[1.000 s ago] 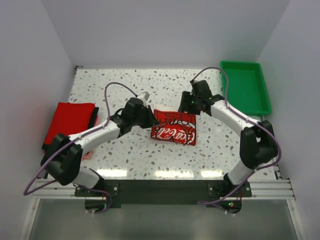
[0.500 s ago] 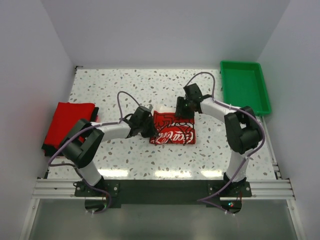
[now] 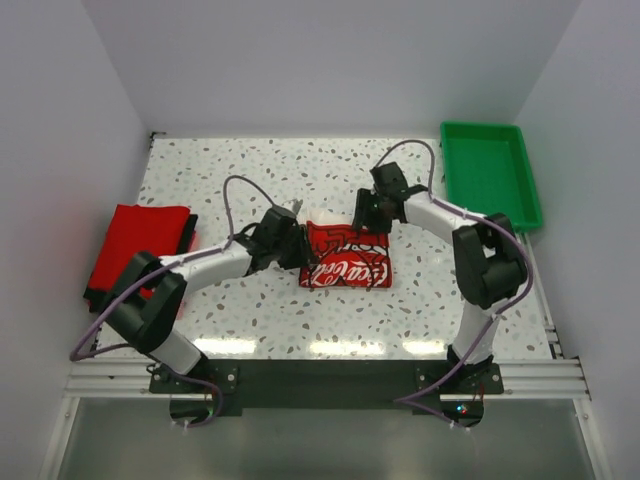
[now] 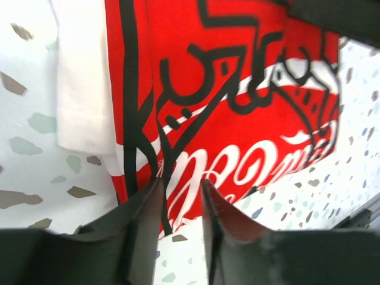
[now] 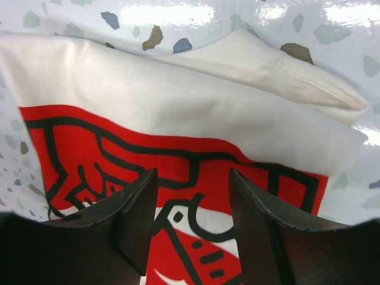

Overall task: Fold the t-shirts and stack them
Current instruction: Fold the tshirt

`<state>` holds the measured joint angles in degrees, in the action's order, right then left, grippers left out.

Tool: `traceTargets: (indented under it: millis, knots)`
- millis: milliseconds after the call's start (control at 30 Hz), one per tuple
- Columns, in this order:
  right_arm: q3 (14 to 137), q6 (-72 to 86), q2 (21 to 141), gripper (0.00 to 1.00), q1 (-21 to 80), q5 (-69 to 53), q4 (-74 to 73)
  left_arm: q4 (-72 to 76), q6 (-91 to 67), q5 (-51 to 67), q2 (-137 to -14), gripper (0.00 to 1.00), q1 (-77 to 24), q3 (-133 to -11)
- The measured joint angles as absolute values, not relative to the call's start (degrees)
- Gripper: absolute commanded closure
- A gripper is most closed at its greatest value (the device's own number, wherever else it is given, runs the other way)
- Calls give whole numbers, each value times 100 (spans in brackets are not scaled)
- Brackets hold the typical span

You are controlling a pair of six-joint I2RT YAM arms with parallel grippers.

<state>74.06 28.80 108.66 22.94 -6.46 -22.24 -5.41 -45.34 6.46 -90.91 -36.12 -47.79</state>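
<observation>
I will next grab the folded cream-white t-shirt with my left gripper by its side edge facing the red t-shirt, then lay it on the stack (image 3: 140,246).
A folded cream-white t-shirt with a red printed graphic (image 3: 345,256) lies flat at the middle of the table. My left gripper (image 3: 297,247) is at its left edge, low over the table. In the left wrist view the fingers (image 4: 142,231) stand slightly apart, with the edge of the shirt (image 4: 237,101) and bare table between them. My right gripper (image 3: 367,214) is at the shirt's far edge. In the right wrist view it (image 5: 193,178) is open just above the shirt (image 5: 178,113), holding nothing. A plain red folded t-shirt (image 3: 135,245) lies at the far left on a darker one (image 3: 189,233).
A green plastic tray (image 3: 490,175) stands at the back right corner. White walls enclose the speckled table (image 3: 260,180) on three sides. Purple cables loop above both arms.
Both grippers have closed in on the printed shirt, the left to its left edge and the right to its far edge. The shirt has shifted slightly.
</observation>
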Motion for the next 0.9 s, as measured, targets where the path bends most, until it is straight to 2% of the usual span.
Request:
traceTargets:
  millis: [67,200,267,533,900]
  knots:
    - [7325,2888,10560,45,2298,-637,-2257,-652,-4571,615,-8890,48,-3520,-4869]
    - [6995,2934,9741,47,2403,-655,-2198,-801,-4578,620,-8663,38,-2998,-5059]
    - [6842,2954,9419,50,2574,-657,-2174,-867,-4556,633,-8680,29,-2689,-5135]
    - [6193,3009,9198,69,3356,-668,-2051,-891,-4219,1205,-9476,24,-2311,-5701]
    - [5561,3015,9574,72,3336,-676,-1765,-867,-3946,1608,-10254,24,-2294,-5798]
